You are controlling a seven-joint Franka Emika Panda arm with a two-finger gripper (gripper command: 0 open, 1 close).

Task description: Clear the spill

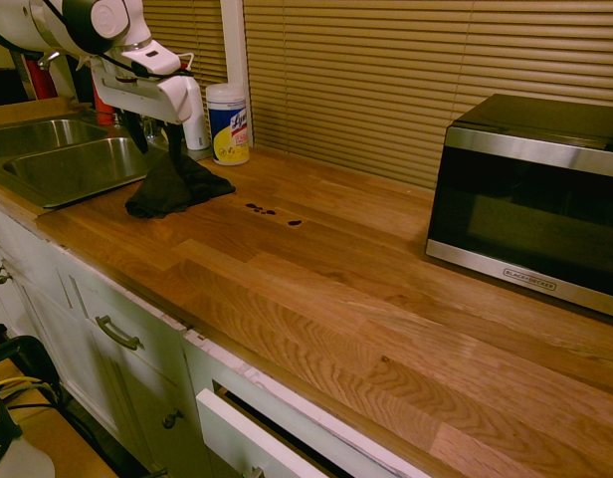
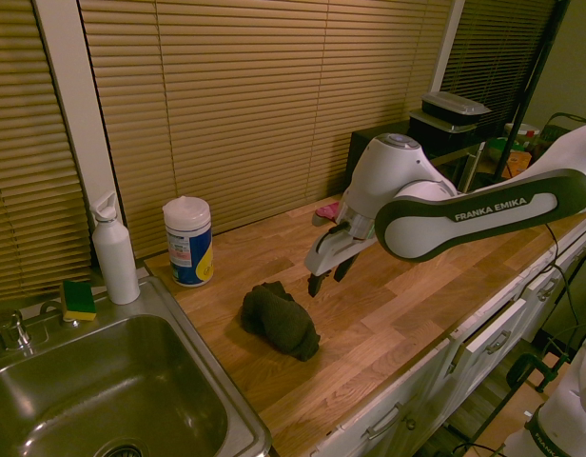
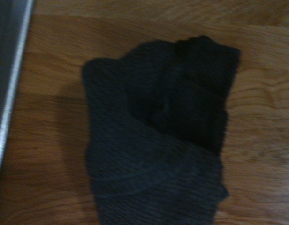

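My gripper pinches that raised peak (image 1: 177, 166) next, since the cloth's crumpled middle stands up.
The spill (image 1: 265, 210) is a short row of tiny dark specks on the wooden counter, with one more speck (image 1: 295, 222) a little to the right. It does not show in the second exterior view. A crumpled dark cloth (image 1: 173, 185) (image 2: 282, 320) lies on the counter between the sink and the spill, and it fills the wrist view (image 3: 158, 131). My gripper (image 1: 155, 137) (image 2: 328, 277) hangs open just above the cloth, fingers pointing down, with nothing between them.
A steel sink (image 1: 68, 164) (image 2: 103, 400) lies beside the cloth, its rim (image 3: 8, 93) in the wrist view. A wipes canister (image 1: 228, 122) (image 2: 188, 241), a white bottle (image 2: 114, 249) and a sponge (image 2: 79, 300) stand behind. A microwave (image 1: 530, 199) stands at the right.
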